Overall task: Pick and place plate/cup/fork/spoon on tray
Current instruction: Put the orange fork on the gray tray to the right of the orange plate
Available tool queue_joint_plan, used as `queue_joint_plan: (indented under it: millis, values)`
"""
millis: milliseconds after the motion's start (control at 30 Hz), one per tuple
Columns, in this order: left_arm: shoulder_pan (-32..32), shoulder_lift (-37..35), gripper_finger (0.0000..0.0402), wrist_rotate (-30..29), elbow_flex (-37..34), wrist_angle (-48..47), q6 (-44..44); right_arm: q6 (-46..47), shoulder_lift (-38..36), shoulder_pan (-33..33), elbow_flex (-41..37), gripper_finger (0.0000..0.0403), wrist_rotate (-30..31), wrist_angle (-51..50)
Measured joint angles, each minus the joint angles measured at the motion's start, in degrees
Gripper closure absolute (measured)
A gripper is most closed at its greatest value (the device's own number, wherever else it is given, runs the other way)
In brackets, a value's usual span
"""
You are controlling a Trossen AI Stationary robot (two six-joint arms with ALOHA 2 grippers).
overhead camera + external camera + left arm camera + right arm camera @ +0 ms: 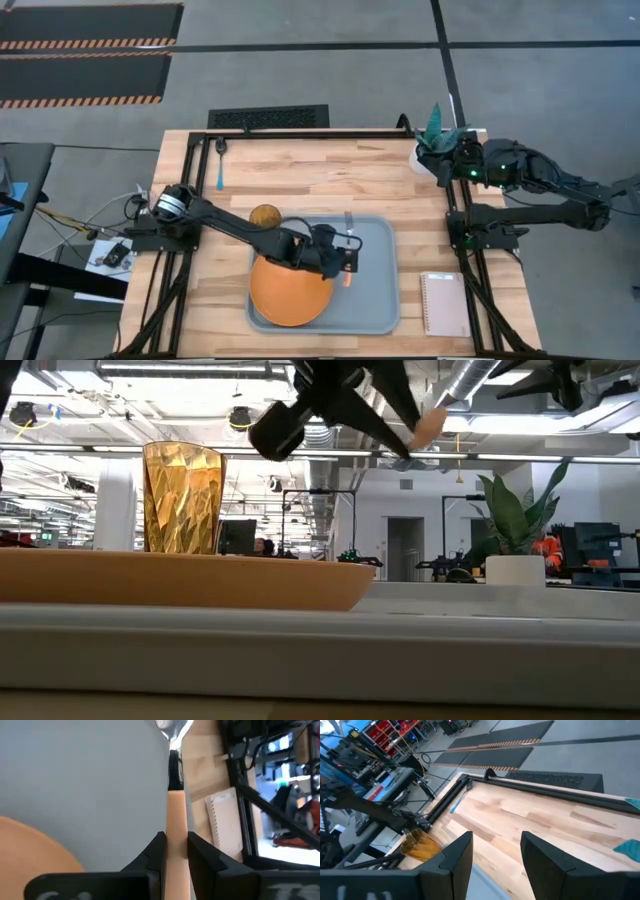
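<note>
My left gripper should lower the fork onto the tray before it lets go, because the fork's teeth are above the tray's far rim [366, 216].
The grey-blue tray [375, 305] lies at the table's middle front. The orange plate [290, 292] rests on the tray's left part and reaches to its left rim. The amber cup [265, 216] stands upright at the tray's far left corner, and shows behind the plate in the low view [182, 498]. My left gripper [345, 262] is over the tray's middle, shut on the orange-handled fork [348, 225]. The blue-handled spoon [219, 168] lies on the wood at the far left. My right gripper [495, 855] is open and empty at the table's far right edge. My left gripper pinches the fork's orange handle [176, 820] between its two fingers, coming from above. The tines [172, 730] point toward the table's far edge, over the tray's far rim. The handle's free end [428, 425] sticks out toward the near side. Whether the tines touch the tray, I cannot tell.
A white pot with a green plant [435, 148] stands at the far right corner, beside my right gripper. A pink notebook [445, 303] lies right of the tray. The tray's right half [380, 270] is bare.
</note>
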Motion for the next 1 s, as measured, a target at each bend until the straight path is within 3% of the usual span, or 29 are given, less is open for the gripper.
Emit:
queue_joint_plan:
  millis: [267,467,700,1000]
  values:
    - [-0.58,8.99,0.0367,-0.45,12.72,-13.57,-0.51,-2.28,0.01,0.00,0.01,0.0214,-0.04,-0.19]
    - [-0.74,15.62,0.0361,0.82,22.81,-18.10,-3.89,-3.23,-0.26,-0.03,0.01,0.0214,-0.06,-0.56]
    - [-1.78,21.92,0.0366,4.55,28.89,-21.92,-3.31,-3.41,-0.37,-0.01,0.03,0.0214,-0.26,-1.31]
    - [-3.02,24.13,0.0362,3.51,31.82,-29.14,-5.73,-3.42,-0.39,-0.06,0.03,0.0214,-0.96,-1.68]
